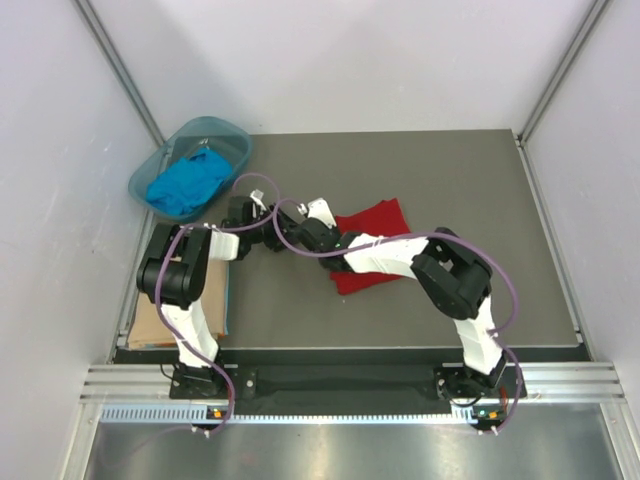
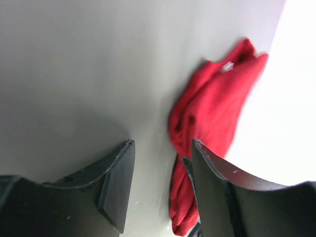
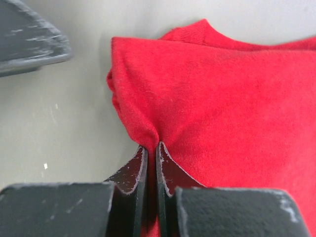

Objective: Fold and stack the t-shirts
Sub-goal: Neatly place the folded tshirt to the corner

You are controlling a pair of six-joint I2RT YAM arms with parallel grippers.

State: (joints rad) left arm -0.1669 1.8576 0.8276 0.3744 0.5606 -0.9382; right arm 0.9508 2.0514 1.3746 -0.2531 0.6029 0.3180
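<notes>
My left gripper grips the folded deep red t-shirt's edge (image 1: 338, 222) (image 2: 178, 133) facing the tan t-shirt next, to lay the deep red t-shirt squarely on top.
The deep red t-shirt (image 1: 375, 225) lies folded on the grey table, mid-centre. My right gripper (image 3: 151, 145) is shut on a pinched fold at the shirt's left edge (image 3: 227, 94); in the top view the right gripper (image 1: 312, 228) sits at that edge. My left gripper (image 2: 163, 143) is open and empty over bare table, with the red shirt (image 2: 217, 108) just past its right finger; in the top view the left gripper (image 1: 272, 238) is just left of the right one. The blue t-shirt (image 1: 185, 185) lies crumpled in the basin. The tan t-shirt (image 1: 150, 325) lies flat at the near left, partly under the left arm.
The translucent teal basin (image 1: 240, 140) stands at the table's far left corner. White walls close in the left, right and back. One left-gripper finger (image 3: 29, 44) shows at the top left of the right wrist view.
</notes>
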